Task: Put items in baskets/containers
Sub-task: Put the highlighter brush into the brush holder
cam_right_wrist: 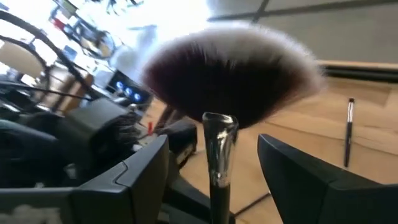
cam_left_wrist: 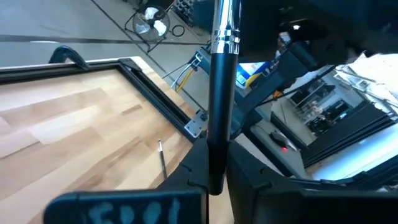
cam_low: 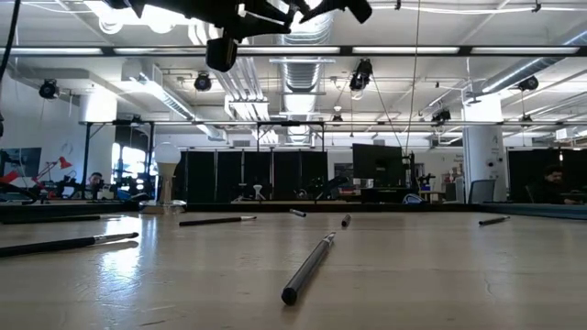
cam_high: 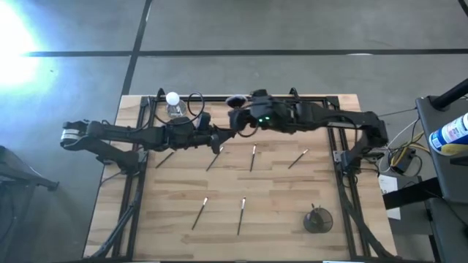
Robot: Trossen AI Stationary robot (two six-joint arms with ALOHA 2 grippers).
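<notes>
My right gripper grabs the big brush's silver ferrule next, to put the brush into the dark-brown cup.
The big brush with the fanned pinkish head is up in the air over the far middle of the table. My left gripper is shut on its dark handle. My right gripper is open, and its fingers stand on either side of the silver ferrule just below the head, apart from it. Several thin brushes lie flat on the wooden table. The small dark-brown cup stands near the table's near right corner. My left gripper pinches the big brush's dark handle near its free end between its two fingers. The fingers lie across the handle. The brush is lifted clear of the table, its ferrule and head pointing away from the gripper toward my right gripper.
Thin brushes lie scattered: four in a row across the table's middle and two nearer the near edge. A bottle with a white top stands at the far edge. Dark frame rails run along the table's sides.
</notes>
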